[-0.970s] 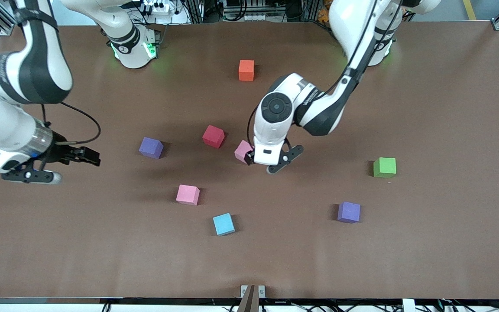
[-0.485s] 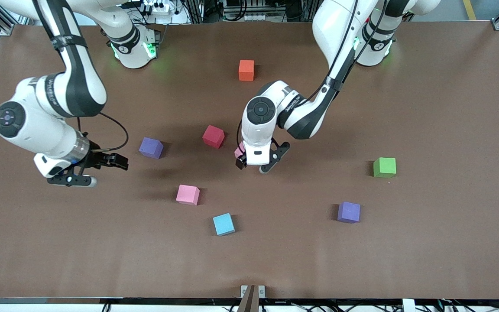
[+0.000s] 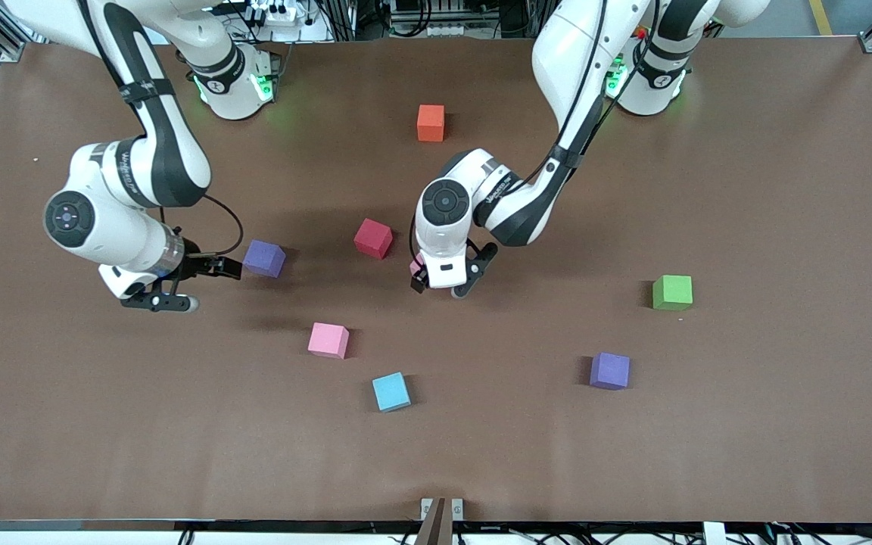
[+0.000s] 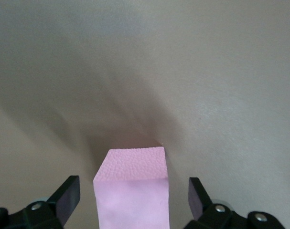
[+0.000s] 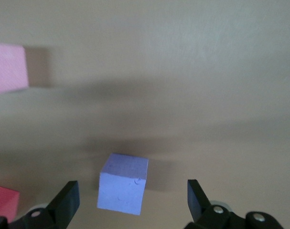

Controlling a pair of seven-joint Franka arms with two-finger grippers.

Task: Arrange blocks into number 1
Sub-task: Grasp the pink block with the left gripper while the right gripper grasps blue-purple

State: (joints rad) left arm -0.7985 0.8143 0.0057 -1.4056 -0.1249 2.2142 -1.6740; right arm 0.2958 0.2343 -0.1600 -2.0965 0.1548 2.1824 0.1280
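Observation:
My left gripper will next pick up the pink block by its opposite sides, so that I can build the number 1 beneath the orange block (image 3: pixel 430 123).
My left gripper (image 3: pixel 438 288) is open and low over a pink block (image 3: pixel 414 266), which its hand mostly hides. In the left wrist view that pink block (image 4: pixel 133 191) stands between the spread fingers (image 4: pixel 68 195) with gaps on both sides. My right gripper (image 3: pixel 213 285) is open just beside a purple block (image 3: pixel 263 258). In the right wrist view this purple block (image 5: pixel 122 188) lies ahead between the fingers. Also on the table are a red block (image 3: pixel 373 238), an orange block (image 3: pixel 430 123), a second pink block (image 3: pixel 328 340) and a second purple block (image 3: pixel 609 370).
A light blue cube (image 3: pixel 390 391) lies nearer the front camera than the second pink block. A green cube (image 3: pixel 671 292) sits toward the left arm's end of the brown table (image 3: pixel 784 189). The right wrist view also shows the second pink block (image 5: pixel 8 67) and the red block (image 5: pixel 4 200).
The right arm has swung in from its end of the table up to the purple block. The left gripper has shifted over the pink block, now straddling it. Both stayed open.

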